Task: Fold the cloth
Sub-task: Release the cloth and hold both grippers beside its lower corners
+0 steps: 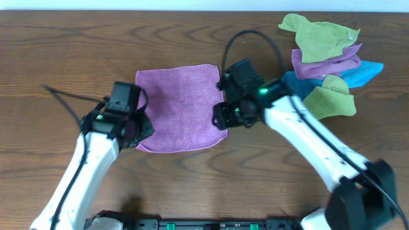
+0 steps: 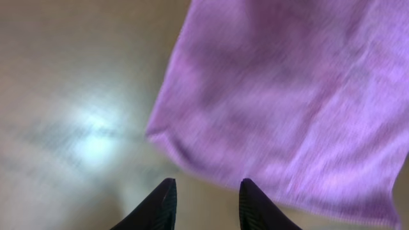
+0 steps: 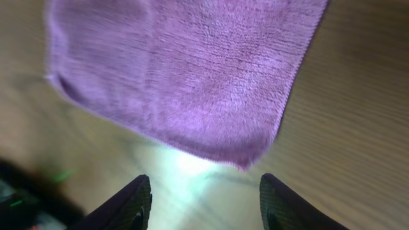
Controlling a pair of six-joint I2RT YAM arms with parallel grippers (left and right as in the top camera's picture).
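Note:
The cloth's near edge is to be folded over. My left gripper should grab the purple cloth [image 1: 180, 107] by its near corner and leave the cloth's other corner for my right gripper.
The purple cloth [image 1: 180, 107] lies flat and unfolded on the wooden table in the overhead view. My left gripper [image 1: 135, 131] hovers at the cloth's near left corner; in the left wrist view its fingers [image 2: 206, 198] are open and empty, just short of the cloth's edge [image 2: 287, 102]. My right gripper [image 1: 220, 118] hovers at the near right corner; in the right wrist view its fingers [image 3: 204, 198] are part open and empty, just short of the cloth's corner [image 3: 192, 76]. No white tag shows.
A pile of green, purple and blue cloths [image 1: 326, 61] lies at the back right of the table, behind the right arm. A black cable [image 1: 252, 38] loops above the right gripper. The table's near edge holds the arm bases.

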